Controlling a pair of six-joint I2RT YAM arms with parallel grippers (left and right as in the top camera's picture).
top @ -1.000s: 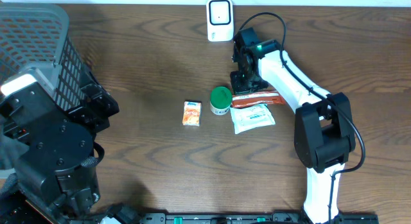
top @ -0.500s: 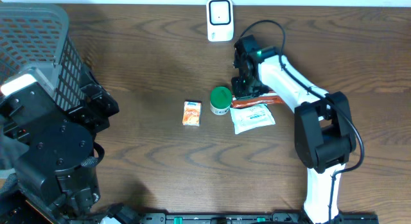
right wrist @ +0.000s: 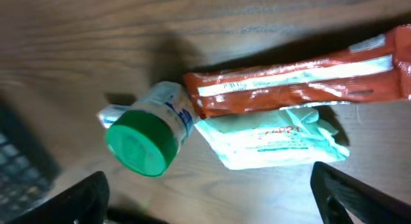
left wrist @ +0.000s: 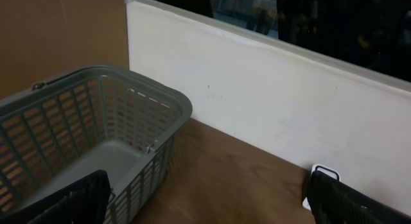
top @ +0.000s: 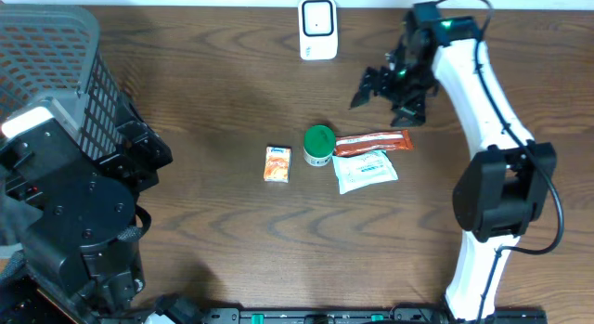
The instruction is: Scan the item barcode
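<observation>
The orange-red packet (top: 371,141) should be grabbed next by my right gripper near its end away from the green-capped bottle. Its length then stays uncovered to show to the barcode scanner.
The white barcode scanner (top: 317,27) stands at the table's far edge. Below it lie a green-capped bottle (top: 318,145), an orange-red packet (top: 371,141), a white packet (top: 366,170) and a small orange packet (top: 277,163). My right gripper (top: 385,95) hovers open and empty above and to the right of the orange-red packet. Its wrist view shows the bottle (right wrist: 144,137), orange-red packet (right wrist: 295,83) and white packet (right wrist: 276,137) beyond the spread right gripper (right wrist: 212,208). My left gripper (left wrist: 205,208) is open and empty, facing the basket (left wrist: 96,121) and the scanner's corner (left wrist: 319,176).
A grey plastic basket (top: 46,45) fills the far left corner. My left arm's black bulk (top: 83,203) covers the near left of the table. A white wall (left wrist: 270,102) runs behind the table.
My right gripper has opened, let go of the orange-red packet and swung up and to the right, away from the items. The packet now lies flat by the bottle. The left arm has not moved.
</observation>
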